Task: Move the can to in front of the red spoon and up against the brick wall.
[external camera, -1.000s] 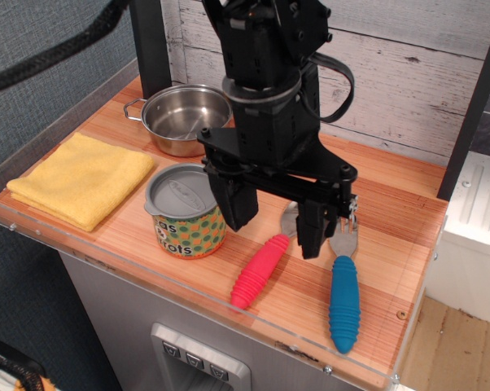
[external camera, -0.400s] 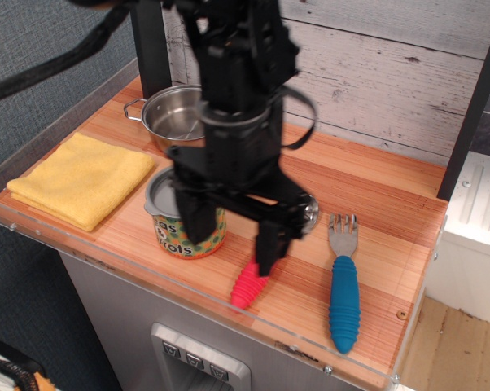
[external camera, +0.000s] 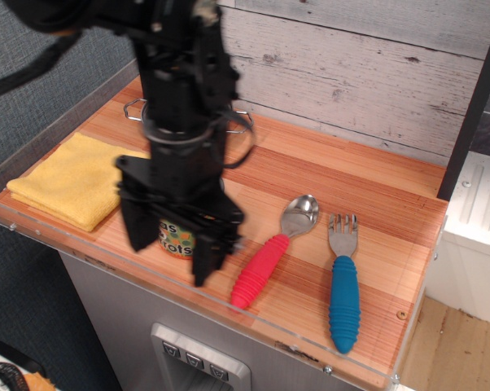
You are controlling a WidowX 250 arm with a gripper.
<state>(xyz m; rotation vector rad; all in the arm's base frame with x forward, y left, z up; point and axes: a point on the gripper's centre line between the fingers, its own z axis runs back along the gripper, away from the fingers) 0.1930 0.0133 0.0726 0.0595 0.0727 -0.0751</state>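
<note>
I should next push the can (external camera: 175, 238) across the table with my gripper, so that it ends up in front of the red spoon against the wooden wall (external camera: 351, 77).
The can (external camera: 175, 238) stands near the table's front edge; only part of its yellow dotted label shows between my fingers. My gripper (external camera: 172, 243) is open, its two dark fingers (external camera: 137, 220) in front of the can, with the arm hiding the lid. The red spoon (external camera: 271, 252) lies just right of the can, its red handle toward the front and its metal bowl toward the back. The wooden wall (external camera: 351, 73), a whitewashed plank panel, runs along the back of the table.
A blue-handled fork (external camera: 343, 289) lies right of the spoon. A folded yellow cloth (external camera: 66, 181) lies at the left. A steel pot (external camera: 139, 108) at the back left is mostly hidden by my arm. A clear rim (external camera: 107, 261) edges the table's front.
My gripper has moved left and forward, from over the spoon and fork to in front of the can. The can, spoon and fork have not moved.
</note>
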